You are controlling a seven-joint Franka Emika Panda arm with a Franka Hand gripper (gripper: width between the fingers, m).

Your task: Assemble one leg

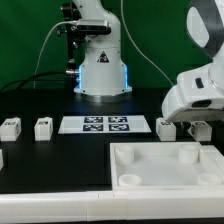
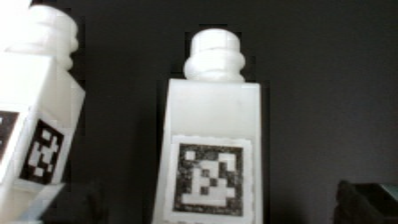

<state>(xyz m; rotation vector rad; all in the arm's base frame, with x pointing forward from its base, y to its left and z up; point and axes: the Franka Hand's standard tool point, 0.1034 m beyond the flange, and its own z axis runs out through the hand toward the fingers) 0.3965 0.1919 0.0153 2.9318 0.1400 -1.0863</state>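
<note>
My gripper grabs the white leg by its tagged body (image 2: 210, 178) next. That leaves the leg's rounded peg free for assembly.
In the wrist view a white leg (image 2: 217, 120) stands between my fingers, rounded peg at one end and a black-and-white tag on its face. A second leg (image 2: 36, 110) stands close beside it. My gripper (image 2: 217, 208) is open: the dark fingertips (image 2: 370, 200) show at both lower corners, well apart from the leg's sides. In the exterior view the gripper (image 1: 194, 128) hangs low over the table at the right, just behind the tray-like piece (image 1: 160, 178). Both legs show below the hand.
Two more legs (image 1: 10, 126) (image 1: 42, 127) stand at the exterior view's left, and another part shows at the left edge (image 1: 1, 158). The marker board (image 1: 105, 124) lies in the middle. The robot base (image 1: 102, 70) stands behind it.
</note>
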